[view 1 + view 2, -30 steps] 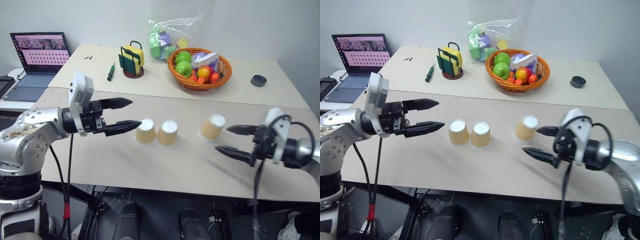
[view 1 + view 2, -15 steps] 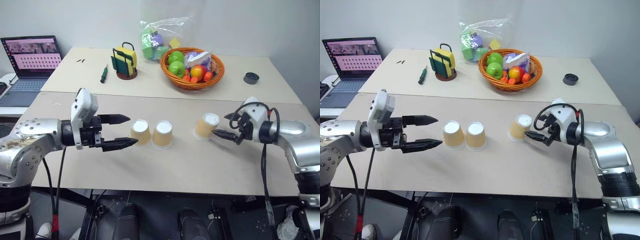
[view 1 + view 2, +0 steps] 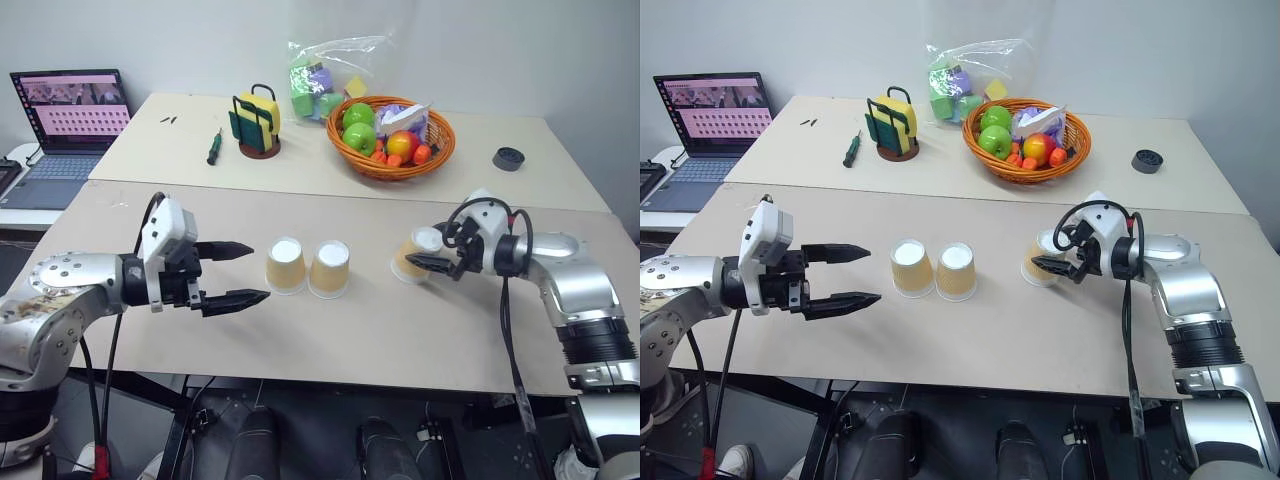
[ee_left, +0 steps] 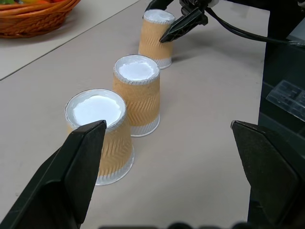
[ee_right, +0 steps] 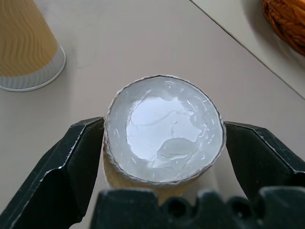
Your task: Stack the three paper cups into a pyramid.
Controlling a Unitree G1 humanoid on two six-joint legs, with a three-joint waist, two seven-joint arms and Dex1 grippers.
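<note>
I should close my right gripper on the third cup (image 5: pixel 164 131) now: its black fingers are beside the cup on both sides.
Three tan paper cups stand upside down on the near table. Two are side by side in the middle, the left cup (image 3: pixel 286 265) and the middle cup (image 3: pixel 330 268). The third cup (image 3: pixel 412 256) stands apart to the right. My right gripper (image 3: pixel 427 251) is open around this third cup, with one black finger (image 5: pixel 71 162) on each side of its white base (image 5: pixel 164 129), close to its wall. My left gripper (image 3: pixel 236 272) is open and empty, held level a short way left of the pair. In the left wrist view the cups (image 4: pixel 102 133) line up ahead of it.
On the far table stand a wicker basket (image 3: pixel 348 145) of fruit, a sponge holder (image 3: pixel 257 125), a green screwdriver (image 3: pixel 213 146), a bag of coloured blocks (image 3: pixel 325 75) and a black tape roll (image 3: pixel 508 158). A laptop (image 3: pixel 65 120) is at the far left.
My right gripper has moved in towards the third cup and now straddles it. My left gripper has sunk a little. The camera view has also shifted.
</note>
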